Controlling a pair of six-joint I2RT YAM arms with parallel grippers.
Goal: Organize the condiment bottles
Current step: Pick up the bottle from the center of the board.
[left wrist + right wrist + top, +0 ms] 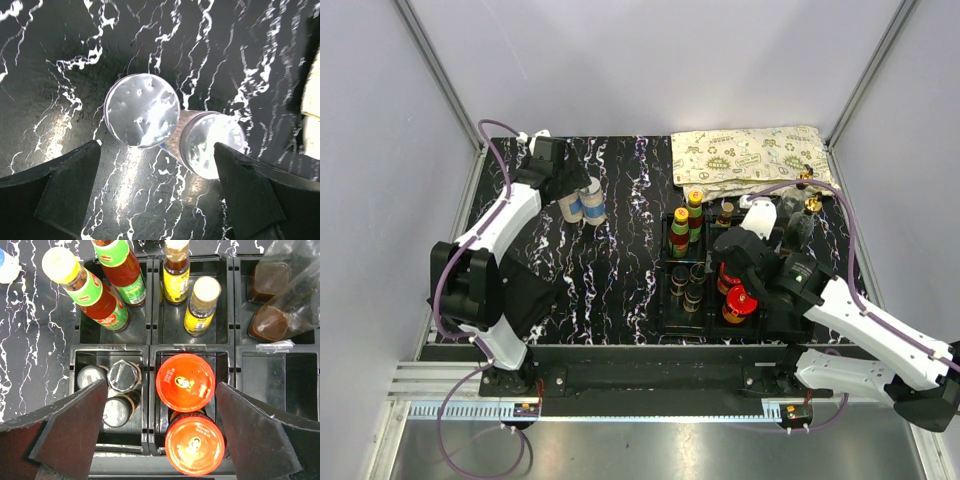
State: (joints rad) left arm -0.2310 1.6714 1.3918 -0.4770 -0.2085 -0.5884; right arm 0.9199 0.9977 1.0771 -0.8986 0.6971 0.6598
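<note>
My left gripper picks up a grey-lidded shaker by its grey lid next, so its labelled body stays free to fit into the tray.
Two grey-lidded shakers [582,203] stand side by side on the black marbled table, outside the tray. My left gripper [563,178] hovers just above and behind them, open and empty; the left wrist view shows both lids [142,110] [212,145] ahead of the open gripper [156,150]. My right gripper [745,258] is open and empty above the black tray [667,318]. In the right wrist view, it [161,385] straddles two red-lidded jars [185,382] [195,442] in one compartment. Black-capped bottles [117,410] fill the compartment to their left.
Red sauces with yellow caps and green labels [95,295], two yellow-labelled bottles [200,305] and clear bottles of dark sauce [270,320] fill the tray's far compartments. The near right compartment [280,385] holds nothing. A patterned cloth [750,155] lies at the back right, with gold-capped bottles [810,195] beside it.
</note>
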